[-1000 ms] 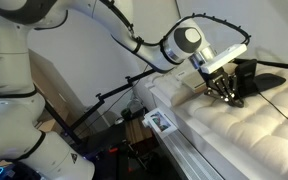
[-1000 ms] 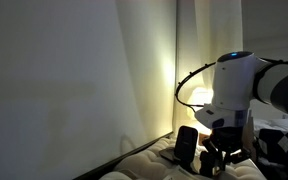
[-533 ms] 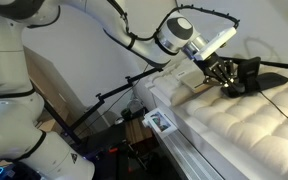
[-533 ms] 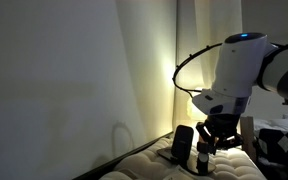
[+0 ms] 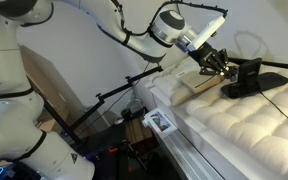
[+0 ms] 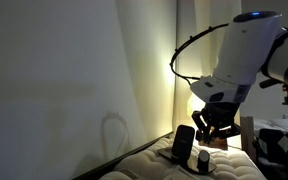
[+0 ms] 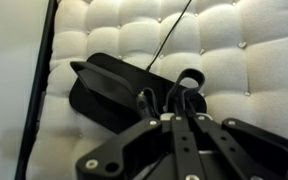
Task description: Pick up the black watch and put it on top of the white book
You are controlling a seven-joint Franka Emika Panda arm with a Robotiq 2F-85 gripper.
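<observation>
The black watch is hanging over the black stand, beside the white book (image 5: 190, 80). I should move the watch about 16 cm across, over the book, and lower it about 3 cm before my gripper lets go of it.
My gripper (image 5: 218, 66) hangs above the white quilted mattress (image 5: 249, 125) and is shut on the black watch (image 7: 188, 86). In the wrist view the watch's strap loop sticks out past the closed fingertips (image 7: 174, 100). In an exterior view the gripper (image 6: 212, 124) is well above the bed. A flat pale slab (image 5: 208, 83), possibly the white book, lies on the mattress just beside the gripper. I cannot tell for certain that it is the book.
A black wedge-shaped stand (image 5: 246, 77) with a thin cable lies on the mattress below the gripper, and also shows in the wrist view (image 7: 109, 92). A black tripod (image 5: 114, 95) and a cardboard box (image 5: 44, 80) stand beside the bed. A lamp (image 6: 199, 100) glows behind the arm.
The gripper has risen off the mattress and is still over the black stand, with the watch in it.
</observation>
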